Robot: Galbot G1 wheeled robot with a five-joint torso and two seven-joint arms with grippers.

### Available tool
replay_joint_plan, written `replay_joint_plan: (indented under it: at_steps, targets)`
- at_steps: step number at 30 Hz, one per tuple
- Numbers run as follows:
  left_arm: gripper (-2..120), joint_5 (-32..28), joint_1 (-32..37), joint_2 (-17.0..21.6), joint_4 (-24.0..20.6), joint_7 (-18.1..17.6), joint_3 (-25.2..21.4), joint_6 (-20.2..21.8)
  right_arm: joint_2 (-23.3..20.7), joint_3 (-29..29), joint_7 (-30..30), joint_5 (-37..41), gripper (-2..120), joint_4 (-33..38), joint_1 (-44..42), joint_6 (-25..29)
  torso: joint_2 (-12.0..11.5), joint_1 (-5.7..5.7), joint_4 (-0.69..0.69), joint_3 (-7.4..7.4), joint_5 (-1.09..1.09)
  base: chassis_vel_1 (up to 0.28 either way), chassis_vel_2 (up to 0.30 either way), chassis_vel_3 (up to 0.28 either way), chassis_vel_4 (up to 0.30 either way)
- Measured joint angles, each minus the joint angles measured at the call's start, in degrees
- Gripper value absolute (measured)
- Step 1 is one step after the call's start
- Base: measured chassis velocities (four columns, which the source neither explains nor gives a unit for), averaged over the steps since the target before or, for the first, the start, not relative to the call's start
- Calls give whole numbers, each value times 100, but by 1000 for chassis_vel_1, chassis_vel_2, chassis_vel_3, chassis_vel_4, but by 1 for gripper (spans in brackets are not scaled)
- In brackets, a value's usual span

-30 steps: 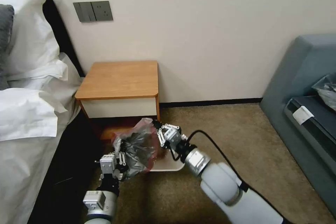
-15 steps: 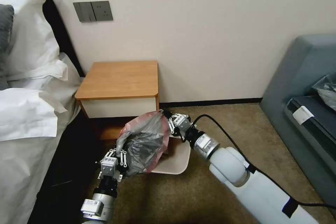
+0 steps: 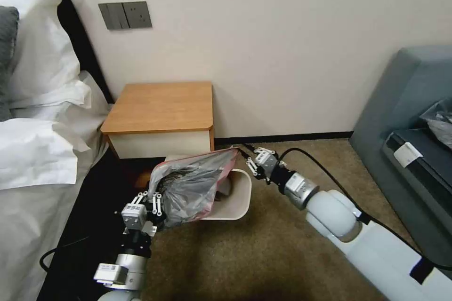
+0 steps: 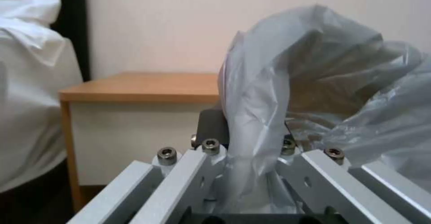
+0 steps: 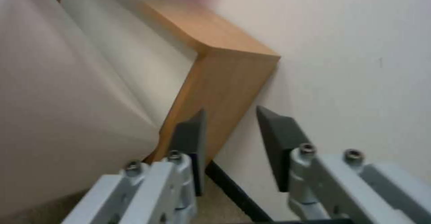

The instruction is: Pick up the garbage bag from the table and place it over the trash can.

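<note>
My right gripper needs to grab the garbage bag (image 3: 193,186) next by its raised pink edge (image 3: 233,152), because the silvery film below hangs loose over the trash can.
The garbage bag (image 3: 193,186) is a wrinkly silvery-grey film with pinkish edges. It is spread over the left part of the cream-white trash can (image 3: 238,197), which stands on the carpet in front of the table (image 3: 160,106). My left gripper (image 3: 153,197) is at the bag's near-left edge and shut on the film; in the left wrist view the bag (image 4: 269,92) bunches between the fingers of the left gripper (image 4: 244,143). My right gripper (image 3: 247,157) is at the bag's far-right corner. In the right wrist view, the right gripper (image 5: 229,133) is open with nothing between its pads, the film beside it.
A bed with white linen (image 3: 37,150) borders the left side, close to my left arm. A grey sofa (image 3: 409,127) with a darker bag (image 3: 440,124) on it stands at the right. Open carpet (image 3: 292,254) lies between the bin and the sofa.
My right gripper has moved back and to the right, drawing the bag's mouth wider across the bin. The left gripper rose a little. More of the bin's rim shows.
</note>
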Motion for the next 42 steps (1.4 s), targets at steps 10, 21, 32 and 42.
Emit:
replay_joint_plan:
  at_steps: [10,21,32,42]
  targets:
    - [7,-214,-93,-51,-30,-460,-311,390,-31,687,1149,2546,74,1969,-1250,-481,0,0,-1,-1,-3,0,0,0,0]
    - [7,-128,-99,-174,-16,-509,-256,392,680,-310,2519,5221,100,2686,-1486,-1240,0,0,-1,0,-1,0,0,0,0]
    - [7,-100,-105,-236,-12,-491,-254,403,1298,-1093,2326,4651,100,1755,-810,-1329,0,0,0,0,-1,0,0,0,0]
    - [7,-70,-144,-290,76,-465,-157,420,1503,-1315,2207,4399,88,1082,-472,-1297,0,0,-1,0,-1,0,0,0,0]
